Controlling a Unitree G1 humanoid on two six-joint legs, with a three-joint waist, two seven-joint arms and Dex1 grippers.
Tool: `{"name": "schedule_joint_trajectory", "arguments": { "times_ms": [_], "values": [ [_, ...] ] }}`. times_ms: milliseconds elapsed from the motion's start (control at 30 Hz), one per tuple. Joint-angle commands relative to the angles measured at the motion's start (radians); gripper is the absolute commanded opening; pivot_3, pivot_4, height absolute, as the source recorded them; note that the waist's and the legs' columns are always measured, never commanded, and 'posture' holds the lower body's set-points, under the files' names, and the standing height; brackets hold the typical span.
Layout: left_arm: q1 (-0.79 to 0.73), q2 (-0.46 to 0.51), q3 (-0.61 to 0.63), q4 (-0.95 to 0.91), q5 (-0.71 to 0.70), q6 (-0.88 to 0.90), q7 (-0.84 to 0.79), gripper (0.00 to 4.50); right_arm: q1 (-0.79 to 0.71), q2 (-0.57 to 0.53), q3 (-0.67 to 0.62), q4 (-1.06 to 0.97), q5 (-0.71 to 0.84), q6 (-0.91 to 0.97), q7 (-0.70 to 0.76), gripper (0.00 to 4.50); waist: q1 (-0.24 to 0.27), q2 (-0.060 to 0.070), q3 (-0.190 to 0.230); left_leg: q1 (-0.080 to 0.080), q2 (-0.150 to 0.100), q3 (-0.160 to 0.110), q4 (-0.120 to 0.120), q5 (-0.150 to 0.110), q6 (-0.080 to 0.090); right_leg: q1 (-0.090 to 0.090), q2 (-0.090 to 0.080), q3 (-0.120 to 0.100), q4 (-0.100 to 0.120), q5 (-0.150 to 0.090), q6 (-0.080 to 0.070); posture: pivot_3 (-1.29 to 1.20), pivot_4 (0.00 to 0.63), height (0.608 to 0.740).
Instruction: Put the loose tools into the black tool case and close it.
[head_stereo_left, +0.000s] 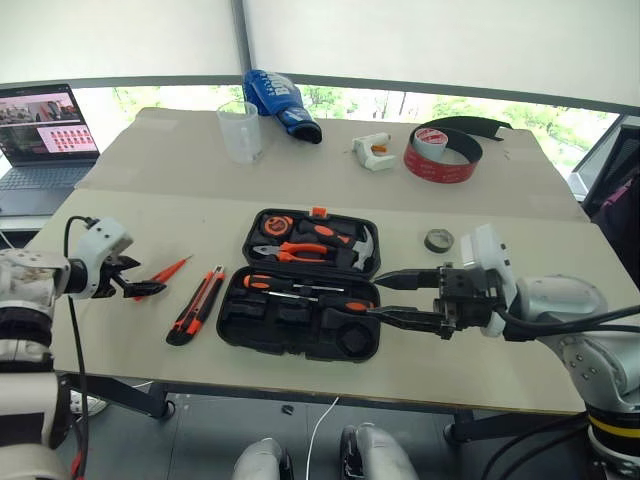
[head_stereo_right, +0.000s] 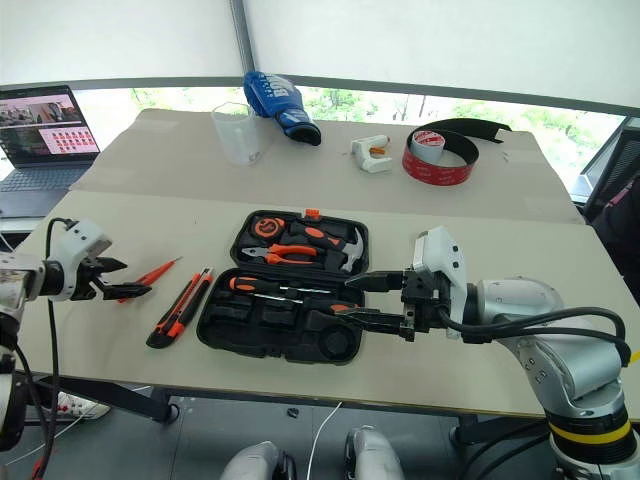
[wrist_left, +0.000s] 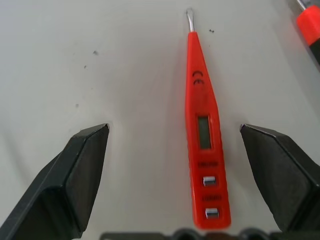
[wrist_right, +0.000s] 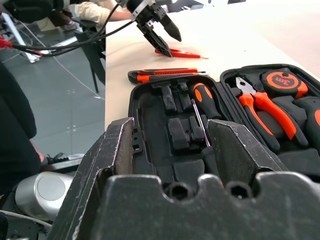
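I will next grab the thin red voltage tester by its handle body (wrist_left: 205, 160) with my left gripper, to pack it into the black tool case.
The black tool case (head_stereo_left: 262, 322) lies open in the middle of the table, with pliers, a tape measure, a hammer and two orange-and-black screwdrivers (head_stereo_left: 292, 286) in its slots. Left of it lie the orange-black utility knife (head_stereo_left: 197, 305) and the thin red voltage tester. My left gripper (head_stereo_left: 138, 277) is open at the red voltage tester's handle end, and in the left wrist view the tool (wrist_left: 202, 135) lies on the table between the spread fingers, untouched. My right gripper (head_stereo_left: 375, 298) hangs open and empty over the case's right side. A small dark tape roll (head_stereo_left: 438, 240) sits right of the case.
At the back stand a clear measuring cup (head_stereo_left: 240, 130), a blue boxing glove (head_stereo_left: 282, 104), a white glue gun (head_stereo_left: 373, 152) and a big red-and-grey tape roll (head_stereo_left: 441, 155). A laptop (head_stereo_left: 40, 140) sits far left. The table's front edge runs just below the case.
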Motion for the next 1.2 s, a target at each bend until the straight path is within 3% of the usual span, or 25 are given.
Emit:
{"name": "schedule_joint_trajectory", "arguments": {
  "times_ms": [33,267,300,433,500,700,833,967,1200],
  "values": [
    [-0.027,-0.014,-0.019,0.055,0.033,-0.034,-0.012,3.05,0.012,-0.016,-0.055,-0.055,0.051,0.002,-0.022,3.30,0.001,0.000,0.000,0.000,0.000,0.000,0.000,0.000,0.000,0.000,0.000,0.000,0.000,0.000,0.000,0.00,0.150,0.730],
    [-0.032,-0.029,0.016,0.082,0.009,-0.061,-0.021,0.53,0.041,-0.042,-0.052,-0.060,0.034,-0.019,-0.043,3.30,0.002,0.000,0.000,0.002,0.001,-0.003,0.000,0.001,0.001,0.004,-0.001,0.001,0.000,-0.004,0.007,0.00,0.150,0.730],
    [-0.034,-0.028,0.024,0.082,0.005,-0.059,-0.016,0.44,0.041,-0.044,-0.054,-0.056,0.036,-0.018,-0.044,3.30,0.001,0.000,0.000,0.002,0.000,-0.003,0.000,0.001,0.002,0.004,-0.001,0.002,0.000,-0.004,0.007,0.00,0.150,0.730],
    [-0.051,-0.006,0.068,0.010,-0.039,-0.043,-0.051,0.44,0.058,-0.061,-0.050,-0.037,0.011,-0.034,-0.037,3.30,0.002,-0.001,0.000,0.001,0.001,-0.005,0.001,0.001,0.002,0.004,-0.001,0.003,0.000,-0.004,0.007,0.00,0.150,0.730],
    [-0.058,0.005,0.095,-0.111,-0.087,-0.006,-0.115,0.44,0.068,-0.065,-0.046,-0.025,-0.014,-0.047,-0.045,3.30,0.002,-0.005,0.001,0.001,0.001,-0.005,0.001,0.001,0.002,0.004,-0.001,0.002,0.000,-0.003,0.005,0.00,0.150,0.730],
    [0.032,0.009,0.083,-0.590,-0.232,0.099,-0.303,0.44,0.075,-0.064,-0.054,-0.011,-0.029,-0.060,-0.054,3.30,0.009,-0.008,0.001,0.000,-0.001,-0.005,0.002,0.000,0.003,0.004,-0.003,0.002,0.000,-0.002,0.005,0.00,0.150,0.730],
    [0.075,-0.028,-0.014,-0.895,-0.282,0.204,-0.350,0.44,0.105,-0.070,-0.074,-0.037,-0.020,-0.050,-0.066,3.30,0.012,-0.008,0.001,0.001,-0.001,-0.005,0.002,0.000,0.003,0.006,-0.003,0.004,-0.001,-0.003,0.006,0.00,0.150,0.730],
    [0.091,-0.039,-0.097,-0.961,-0.245,0.184,-0.362,0.44,0.128,-0.072,-0.093,-0.059,-0.008,-0.041,-0.084,3.30,0.010,-0.008,0.001,0.002,-0.001,-0.006,0.003,0.000,0.003,0.008,-0.001,0.004,-0.001,-0.006,0.011,0.00,0.150,0.730],
    [0.031,-0.115,-0.210,-0.831,-0.144,0.041,-0.363,0.44,0.161,-0.059,-0.119,-0.099,0.022,-0.024,-0.143,3.30,0.010,-0.008,0.001,0.005,0.000,-0.007,0.003,0.000,0.003,0.010,0.000,0.006,-0.001,-0.006,0.012,0.00,0.150,0.730]
  ]
}}
